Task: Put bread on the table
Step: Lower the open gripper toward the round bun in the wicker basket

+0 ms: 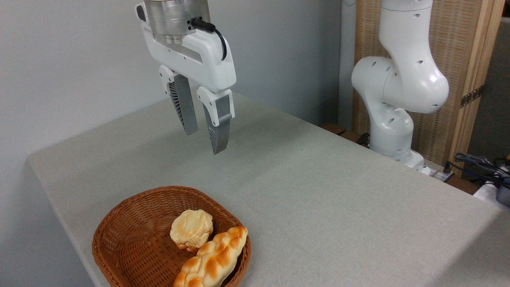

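Observation:
The small round pale bun should be gripped next by its rounded sides with my gripper, so that I can put bread on the tabletop.
The bread [191, 229], a small round pale bun with toasted patches, lies inside a brown wicker basket [119, 239] at the front left of the table [318, 191]. My gripper [205, 142] hangs open high above the cloth, behind the basket and well clear of the bun. Nothing is between its two grey fingers [218, 133].
A long braided orange-brown loaf [213, 259] rests in the basket against the bun's right side. The arm's white base [398, 99] stands at the table's far right edge, with cables [478, 163] beside it. Grey walls run behind the table.

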{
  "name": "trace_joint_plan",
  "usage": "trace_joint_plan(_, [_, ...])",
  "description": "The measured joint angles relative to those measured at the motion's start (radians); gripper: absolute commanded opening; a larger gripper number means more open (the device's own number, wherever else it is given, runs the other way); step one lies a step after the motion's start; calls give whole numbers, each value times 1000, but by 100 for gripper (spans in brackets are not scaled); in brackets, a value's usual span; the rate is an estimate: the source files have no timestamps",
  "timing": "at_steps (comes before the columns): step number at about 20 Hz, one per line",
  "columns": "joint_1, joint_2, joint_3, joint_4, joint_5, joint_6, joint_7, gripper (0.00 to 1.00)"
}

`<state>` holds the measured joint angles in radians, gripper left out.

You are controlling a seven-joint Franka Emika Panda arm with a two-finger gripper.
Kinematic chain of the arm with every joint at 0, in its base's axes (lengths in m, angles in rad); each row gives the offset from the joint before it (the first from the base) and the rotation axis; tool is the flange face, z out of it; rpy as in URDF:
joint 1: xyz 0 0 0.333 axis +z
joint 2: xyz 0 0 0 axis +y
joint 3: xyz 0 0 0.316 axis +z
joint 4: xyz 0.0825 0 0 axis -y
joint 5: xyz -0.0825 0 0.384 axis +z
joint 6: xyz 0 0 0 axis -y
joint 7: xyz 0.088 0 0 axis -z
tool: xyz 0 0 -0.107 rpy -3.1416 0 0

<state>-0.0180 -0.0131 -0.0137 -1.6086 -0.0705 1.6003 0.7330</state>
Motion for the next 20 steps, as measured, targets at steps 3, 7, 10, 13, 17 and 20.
trace_joint_plan(3, [0, 0, 0, 0, 0, 0, 0, 100])
trace_joint_plan(7, [0, 0, 0, 0, 0, 0, 0, 100])
trace_joint_plan(10, [0, 0, 0, 0, 0, 0, 0, 100])
trace_joint_plan(13, [0, 11, -3, -2, -1, 48, 0, 100])
trace_joint_plan(17, [0, 54, -7, -71, -1, 295, -2, 100])
trace_joint_plan(20, [0, 87, -7, -118, -1, 401, 1, 100])
